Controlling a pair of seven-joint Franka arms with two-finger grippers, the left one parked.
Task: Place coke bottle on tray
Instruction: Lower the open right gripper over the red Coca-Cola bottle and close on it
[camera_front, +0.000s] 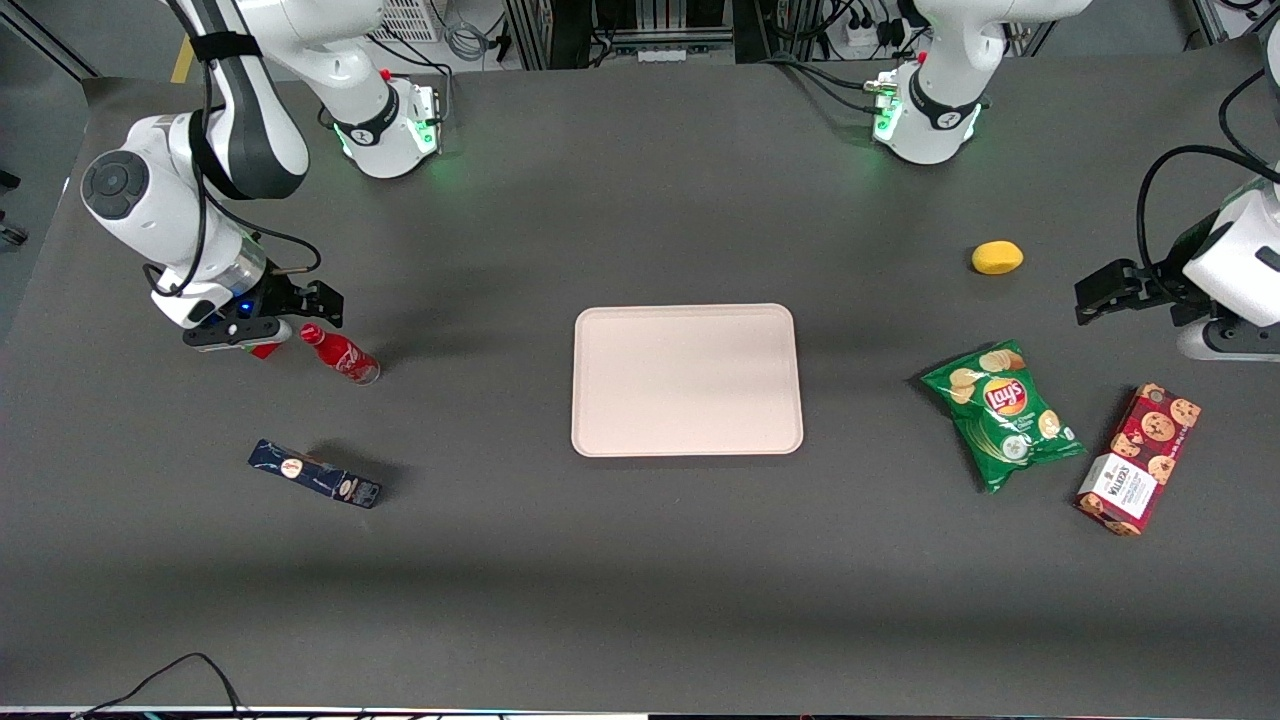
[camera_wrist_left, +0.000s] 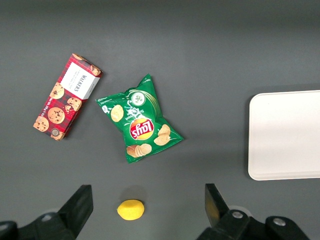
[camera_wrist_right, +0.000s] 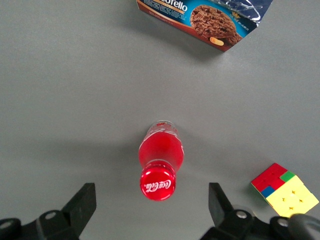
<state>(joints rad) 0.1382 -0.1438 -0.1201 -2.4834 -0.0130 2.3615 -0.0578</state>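
Note:
I should next use my gripper to grab the coke bottle by its red cap (camera_front: 312, 334), so that I can set the bottle on the tray (camera_front: 687, 380).
The coke bottle (camera_front: 340, 355), small and red with a red cap, stands upright on the dark table toward the working arm's end. In the right wrist view its cap (camera_wrist_right: 157, 183) with white script faces the camera. My gripper (camera_front: 300, 312) hovers just above and beside the bottle's cap, open and empty. In the right wrist view the gripper (camera_wrist_right: 151, 205) has its two black fingers (camera_wrist_right: 82, 202) spread wide either side of the cap, not touching it. The pale pink tray (camera_front: 687, 380) lies empty at the table's middle, well apart from the bottle; its edge shows in the left wrist view (camera_wrist_left: 287, 135).
A dark blue box (camera_front: 315, 475) lies nearer the front camera than the bottle; it also shows in the right wrist view (camera_wrist_right: 210, 20). A colour cube (camera_wrist_right: 284, 190) sits beside the bottle. A green chips bag (camera_front: 1003, 412), a cookie box (camera_front: 1140, 458) and a yellow lemon (camera_front: 997, 257) lie toward the parked arm's end.

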